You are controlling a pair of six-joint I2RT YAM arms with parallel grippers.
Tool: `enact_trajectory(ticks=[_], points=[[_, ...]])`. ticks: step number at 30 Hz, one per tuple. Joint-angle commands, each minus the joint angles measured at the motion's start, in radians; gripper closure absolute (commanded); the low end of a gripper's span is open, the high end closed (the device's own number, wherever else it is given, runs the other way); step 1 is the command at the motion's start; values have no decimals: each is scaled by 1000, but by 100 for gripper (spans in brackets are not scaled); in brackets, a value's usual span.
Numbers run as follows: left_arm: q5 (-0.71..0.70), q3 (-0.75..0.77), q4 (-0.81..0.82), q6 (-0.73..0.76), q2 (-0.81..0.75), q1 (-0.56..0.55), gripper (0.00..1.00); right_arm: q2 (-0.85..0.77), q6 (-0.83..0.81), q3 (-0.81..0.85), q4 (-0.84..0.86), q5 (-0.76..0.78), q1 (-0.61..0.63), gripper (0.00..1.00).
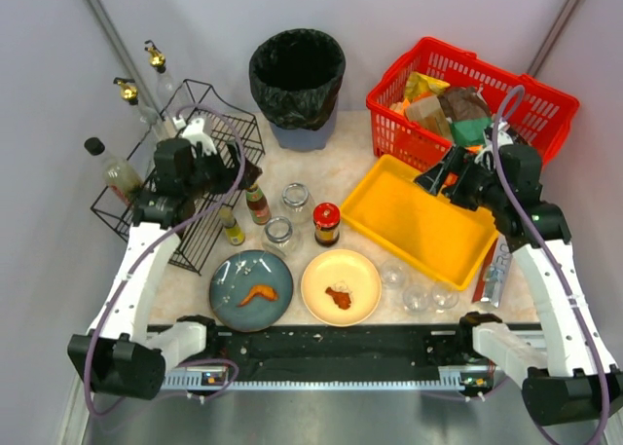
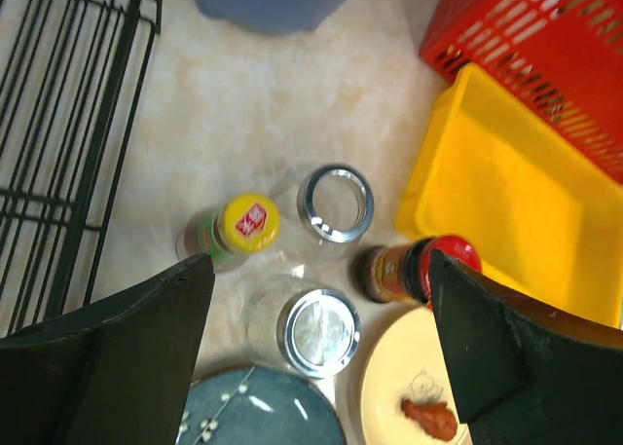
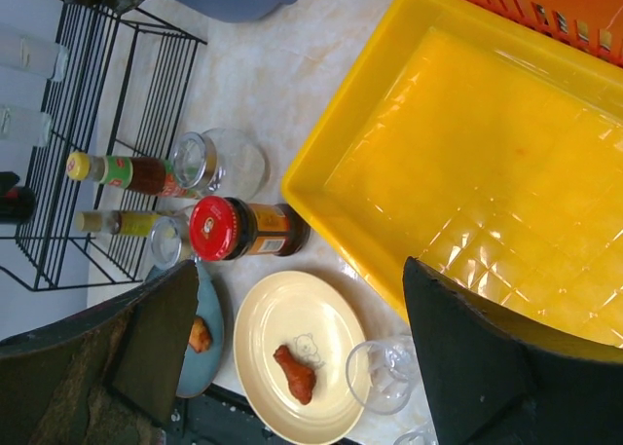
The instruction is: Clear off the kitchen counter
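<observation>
I will grab the sauce bottle by its yellow cap [image 1: 251, 184] [image 2: 250, 221] with my left gripper next, so that the bottle's body and base stay free for the rack.
The kitchen counter [image 1: 336, 167] carries a blue plate [image 1: 234, 270] and a cream plate [image 1: 355, 270], each with a piece of fried chicken. Behind them stand a red-lidded jar [image 1: 326, 223], two clear glass jars [image 1: 295, 197] [image 1: 277, 234] and two sauce bottles [image 1: 256, 203] [image 1: 232, 226]. My left gripper [image 2: 321, 260] hangs open above the jars, holding nothing. The yellow-capped bottle [image 2: 248, 221] is by its left finger and the red-lidded jar [image 2: 404, 270] by its right. My right gripper [image 3: 302, 265] is open and empty over the yellow tray.
A black wire rack [image 1: 195, 172] stands at the left with three bottles on it. A black-lined bin [image 1: 297, 75] sits at the back. A red basket [image 1: 477, 94] of packets is behind the yellow tray [image 1: 419, 221]. Three clear glasses [image 1: 417, 299] and a packet [image 1: 494, 270] lie front right.
</observation>
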Motion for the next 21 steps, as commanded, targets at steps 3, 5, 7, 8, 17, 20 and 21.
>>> enact_trajectory(ticks=[3, 5, 7, 8, 17, 20, 21], points=[[-64, -116, 125, 51, -27, -28, 7, -36, -56, 45, -75, 3, -13, 16], [-100, -132, 143, 45, -4, -32, 9, -45, -56, 37, -84, 11, -12, 16], [-126, -146, 171, 39, 16, -44, 11, -53, -59, 30, -84, 14, -12, 16], [-144, -152, 179, 36, 29, -54, 11, -54, -64, 25, -84, 17, -12, 15], [-277, -100, 167, 152, 159, -167, 13, -25, -66, -18, -67, 5, -13, 15], [-363, -85, 147, 168, 190, -186, 19, -22, -60, -36, -46, 20, -13, 15], [-379, -87, 145, 165, 191, -189, 22, -22, -55, -43, -41, 22, -13, 15]])
